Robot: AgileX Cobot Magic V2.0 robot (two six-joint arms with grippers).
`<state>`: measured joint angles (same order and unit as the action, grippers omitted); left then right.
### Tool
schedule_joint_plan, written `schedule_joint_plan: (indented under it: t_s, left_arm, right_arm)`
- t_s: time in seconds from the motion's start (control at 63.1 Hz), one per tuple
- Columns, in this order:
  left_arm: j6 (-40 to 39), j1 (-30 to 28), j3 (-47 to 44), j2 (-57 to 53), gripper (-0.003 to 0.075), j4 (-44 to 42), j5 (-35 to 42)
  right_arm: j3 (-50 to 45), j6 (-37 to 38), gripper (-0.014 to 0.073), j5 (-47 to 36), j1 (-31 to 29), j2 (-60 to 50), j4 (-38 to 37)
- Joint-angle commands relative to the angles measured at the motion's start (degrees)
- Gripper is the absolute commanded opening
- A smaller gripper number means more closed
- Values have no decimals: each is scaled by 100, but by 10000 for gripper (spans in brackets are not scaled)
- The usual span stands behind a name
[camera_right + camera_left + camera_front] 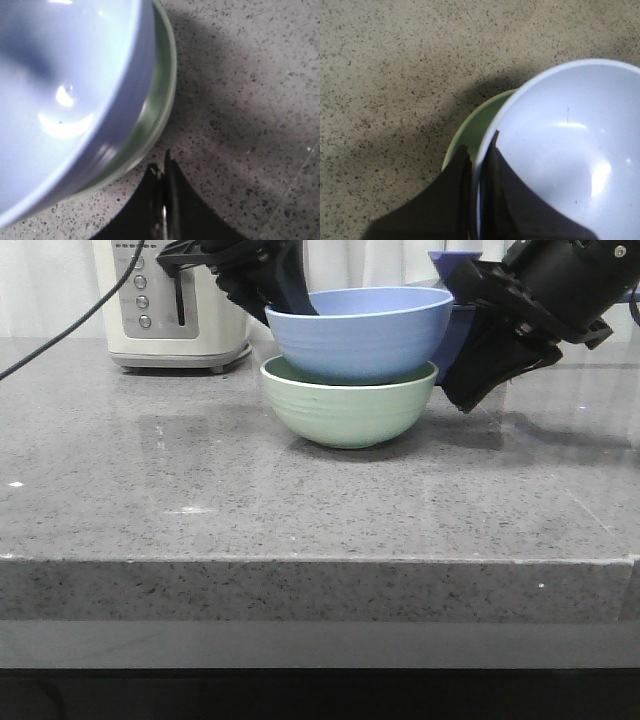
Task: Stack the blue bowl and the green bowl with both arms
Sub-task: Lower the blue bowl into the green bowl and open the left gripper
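The base of the blue bowl (360, 335) sits inside the green bowl's rim (285, 380), so it is time for my left gripper to open now.
The blue bowl (360, 335) sits nested inside the green bowl (348, 410) on the grey counter, tipped slightly. My left gripper (285, 300) comes in from behind on the left and is shut on the blue bowl's rim. In the left wrist view one finger is inside the blue bowl (570, 150) and the other outside it, over the green bowl (475, 125), with the left gripper (481, 140) pinching the rim. My right gripper (470, 390) hangs just to the right of the bowls, shut and holding nothing. In the right wrist view the right gripper (162, 162) stands clear of the green bowl (157, 105) and the blue bowl (60, 75).
A cream toaster (175, 300) stands at the back left, with a black cable (70, 330) running across it. A dark blue vessel (455, 300) shows behind the right arm. The counter's front edge (320, 560) crosses the whole view.
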<state>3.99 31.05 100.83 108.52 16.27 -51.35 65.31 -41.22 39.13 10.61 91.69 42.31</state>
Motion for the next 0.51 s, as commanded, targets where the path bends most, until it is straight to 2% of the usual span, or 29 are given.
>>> schedule_joint_plan:
  t_s: [0.0,0.365,0.428,0.491]
  left_arm:
    - [94,34,200,-304,-20,140,221]
    - [97,34,200,-304,-15,-118,214]
    - [97,34,200,-304,17,-118,214]
    - [97,34,200,-304,90,-107,214]
  right_arm:
    - [139,-56,-64,-130,-14,-221,216]
    - [139,-56,-64,-130,-14,-221,216]
    - [139,-56,-64,-130,-14,-221,216]
    - [139,-56,-64,-130,-14,-221,216]
